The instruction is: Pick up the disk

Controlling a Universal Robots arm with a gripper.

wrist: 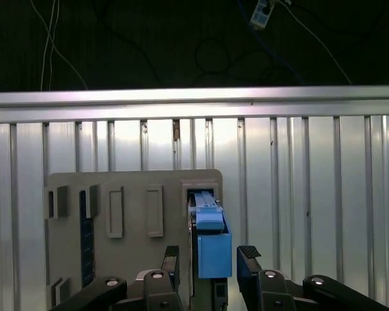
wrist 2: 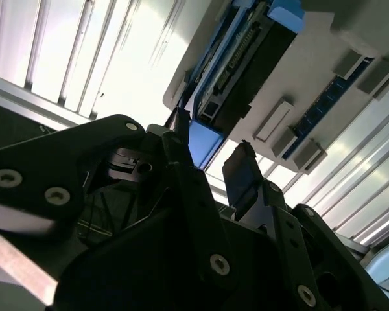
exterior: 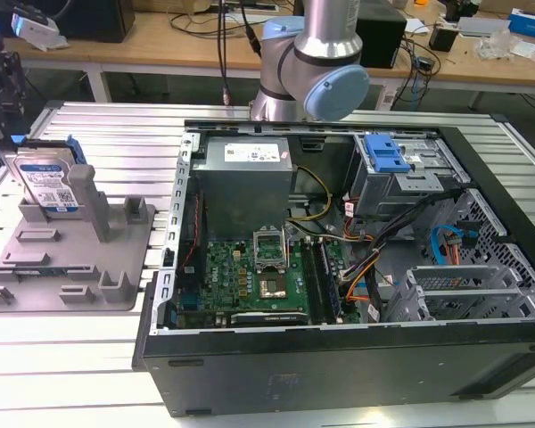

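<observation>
My fingers stop above the blue-railed top edge (exterior: 49, 143), short of the disk's sides, so closing now would miss the disk. My gripper lowers first, then closes.
The disk (exterior: 46, 183) is a silver hard drive with a white-and-blue label and blue rails. It stands on edge in the grey fixture (exterior: 80, 259) at the exterior view's left. In the first wrist view I look down on its blue-railed top edge (wrist: 213, 249). My gripper (wrist: 211, 259) is open, with one black finger (wrist: 172, 259) on each side of that edge and a small gap on both sides. The second wrist view shows the disk (wrist 2: 246, 58) from below the fingertips (wrist 2: 243, 175), which flank its blue rail end (wrist 2: 204, 142).
The fixture rests on a slotted aluminium table (exterior: 98, 134). An open computer case (exterior: 339, 241) with a blue-handled drive cage (exterior: 388, 156) lies to the exterior view's right of it. The arm's base (exterior: 312, 62) rises behind the case. Cluttered benches stand at the back.
</observation>
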